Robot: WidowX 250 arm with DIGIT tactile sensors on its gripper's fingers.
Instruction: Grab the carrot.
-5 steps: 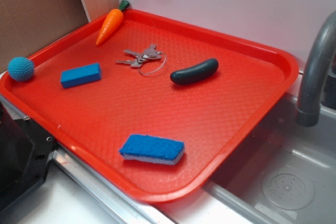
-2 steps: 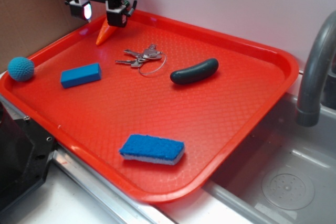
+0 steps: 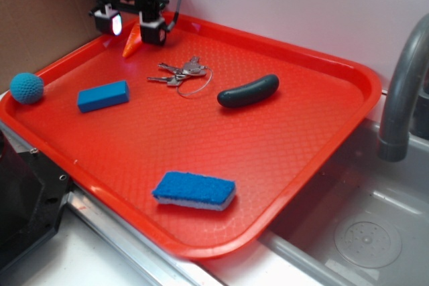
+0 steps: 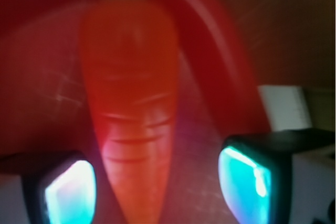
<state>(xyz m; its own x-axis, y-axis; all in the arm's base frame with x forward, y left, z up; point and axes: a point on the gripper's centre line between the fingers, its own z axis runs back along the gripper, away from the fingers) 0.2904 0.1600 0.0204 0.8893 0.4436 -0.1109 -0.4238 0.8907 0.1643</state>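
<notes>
The robot needs to close its gripper on the carrot now, as the fingers are on either side of the carrot's narrow end, over the red tray (image 3: 281, 145).
The orange carrot (image 4: 131, 103) lies on the red tray (image 3: 281, 145) at its far left corner, green stub pointing away. In the exterior view only its pointed tip (image 3: 129, 46) shows, below my gripper (image 3: 133, 26). The gripper hangs over the carrot, open, one finger on each side. In the wrist view the gripper (image 4: 157, 187) straddles the carrot's narrow end. The left pad (image 4: 68, 192) is close beside it and the right pad (image 4: 247, 184) stands apart from it. The fingers are not closed on the carrot.
On the tray lie a bunch of keys (image 3: 179, 74), a dark green cucumber (image 3: 248, 91), a blue block (image 3: 102, 96) and a blue sponge (image 3: 194, 191). A blue ball (image 3: 27, 88) sits at the tray's left rim. A grey faucet (image 3: 402, 92) and sink are at the right.
The gripper came in from the top a second ago and has come down over the carrot, lower now than 0.4 s ago. Nothing else has moved.
</notes>
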